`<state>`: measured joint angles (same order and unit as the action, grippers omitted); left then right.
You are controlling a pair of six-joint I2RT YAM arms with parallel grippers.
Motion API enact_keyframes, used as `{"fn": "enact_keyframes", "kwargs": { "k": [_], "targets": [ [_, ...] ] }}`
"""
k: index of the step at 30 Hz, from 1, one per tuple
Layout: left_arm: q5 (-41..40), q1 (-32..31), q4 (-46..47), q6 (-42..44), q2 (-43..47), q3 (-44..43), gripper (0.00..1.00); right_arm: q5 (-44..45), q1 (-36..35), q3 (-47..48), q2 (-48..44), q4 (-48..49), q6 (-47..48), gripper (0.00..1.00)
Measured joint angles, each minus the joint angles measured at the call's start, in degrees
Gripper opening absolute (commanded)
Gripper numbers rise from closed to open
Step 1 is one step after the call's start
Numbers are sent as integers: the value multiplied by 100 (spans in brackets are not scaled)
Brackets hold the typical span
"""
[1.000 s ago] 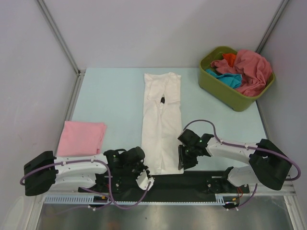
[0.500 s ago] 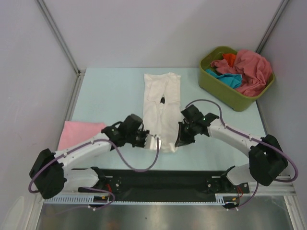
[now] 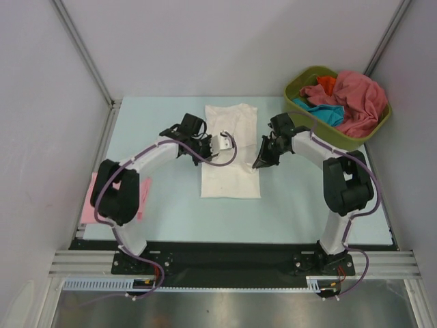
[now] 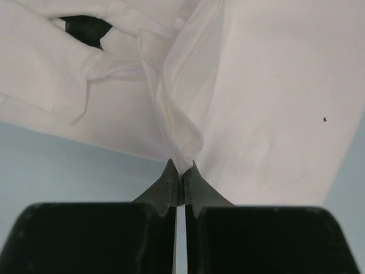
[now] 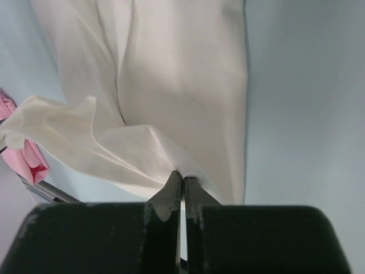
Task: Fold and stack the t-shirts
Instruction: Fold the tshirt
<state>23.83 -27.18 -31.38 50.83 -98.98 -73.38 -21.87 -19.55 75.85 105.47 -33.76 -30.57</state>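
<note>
My left gripper should lower the hem's corner about 4 cm and move it about 4 cm outward next, before it opens. The hem's corner is still raised above the t-shirt's far part and would drop slightly short now.
The white t-shirt (image 3: 232, 179) lies lengthwise in the middle of the pale blue table, its near part lifted and doubled back over the far part. My left gripper (image 3: 217, 145) is shut on the lifted hem's left corner; in the left wrist view the white cloth (image 4: 274, 114) bunches into the closed tips (image 4: 182, 172). My right gripper (image 3: 261, 162) is shut on the right corner, and the white cloth (image 5: 182, 68) puckers at its closed tips (image 5: 182, 178). A folded light pink t-shirt (image 3: 90, 199) lies at the left, partly behind the left arm.
An olive-green tub (image 3: 321, 134) stands at the far right holding a rose-red tee (image 3: 355, 96), a teal one (image 3: 322, 113) and an orange one (image 3: 328, 82). The pink t-shirt (image 5: 25, 157) shows at the left edge of the right wrist view. Grey walls enclose the table.
Both grippers closed on the near hem of the white t-shirt and carried it away from the bases toward the far end, folding the shirt over itself.
</note>
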Motion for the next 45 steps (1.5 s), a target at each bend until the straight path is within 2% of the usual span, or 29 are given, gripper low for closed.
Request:
{"fn": "enact_keyframes", "kwargs": {
  "k": [7,14,16,18,19,20,22,24,27,31,34,36,37,41,45],
  "targets": [
    [-146,122,59,-181,-813,-599,1,-223,234,319,601,245,-26,0],
    [-267,210,81,-275,-1182,-730,1,-289,317,577,946,367,-116,0],
    [-299,234,85,-304,-1300,-831,4,-308,317,702,1045,413,-138,12],
    [-334,249,101,-348,-1397,-929,16,-306,326,776,1128,474,-199,36],
    [-358,254,103,-374,-1434,-966,33,-297,334,800,1165,496,-227,40],
    [-393,260,107,-389,-1467,-999,43,-278,361,828,1200,494,-223,48],
    [-490,273,118,-525,-1537,-1084,55,-149,435,841,1213,490,-249,51],
    [-680,302,142,-710,-1644,-1250,60,52,570,841,1196,492,-289,54],
    [-990,404,247,-1047,-1858,-1716,61,557,785,841,1082,487,-328,54],
    [-1386,756,345,-1626,-1947,-2365,59,1244,870,804,498,509,-125,48],
    [-1443,964,332,-1788,-1764,-2376,56,1322,560,586,-131,719,125,41],
    [-1290,988,214,-1781,-1499,-2068,56,1187,201,396,-411,914,227,39],
    [-1121,938,90,-1762,-1346,-1873,56,1121,59,352,-437,968,240,38],
    [-420,461,-221,-1814,-1082,-1394,53,662,-452,219,-87,1314,190,26],
    [-107,212,-68,-2184,-1239,-1307,50,319,-380,214,636,1624,-9,26]
  ]
}}
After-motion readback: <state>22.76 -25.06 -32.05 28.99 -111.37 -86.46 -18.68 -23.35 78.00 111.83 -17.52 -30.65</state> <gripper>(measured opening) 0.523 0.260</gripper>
